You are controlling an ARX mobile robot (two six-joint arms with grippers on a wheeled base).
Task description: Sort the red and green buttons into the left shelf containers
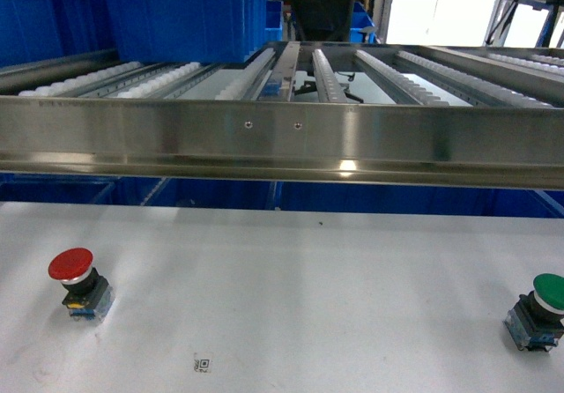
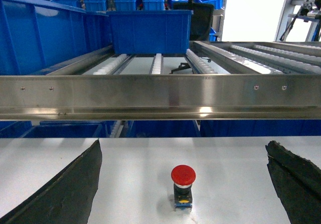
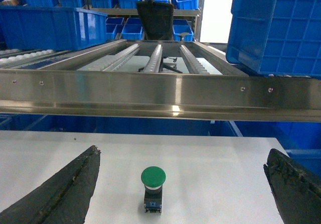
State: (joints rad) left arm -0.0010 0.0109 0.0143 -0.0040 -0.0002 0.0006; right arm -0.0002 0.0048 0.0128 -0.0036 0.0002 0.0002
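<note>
The robot's right gripper needs to sort the green button into the button's blue shelf container [image 1: 189,21], so it should next grab the button by its body, below the green cap [image 1: 549,292].
The red button [image 1: 75,274], a mushroom cap on a black and blue base, stands upright at the left of the white table [image 1: 291,287]. The green button [image 1: 539,305] stands upright at the far right. Neither gripper shows in the head view. Seen from the left wrist, my left gripper [image 2: 183,143] is open, and the red button [image 2: 183,184] stands on the table between its wide-apart fingers [image 2: 70,194], touching neither. My right gripper [image 3: 184,149] is open too, with the green button [image 3: 153,189] between its fingers [image 3: 293,184], nearer the left one. Blue containers [image 1: 176,18] sit on the left of the shelf.
A steel front rail [image 1: 282,137] of the roller shelf runs across above the table's far edge. More blue bins [image 1: 79,190] show under it. A black chair [image 1: 322,1] stands behind the shelf. A large blue bin [image 3: 276,28] sits at the upper right of the right wrist view.
</note>
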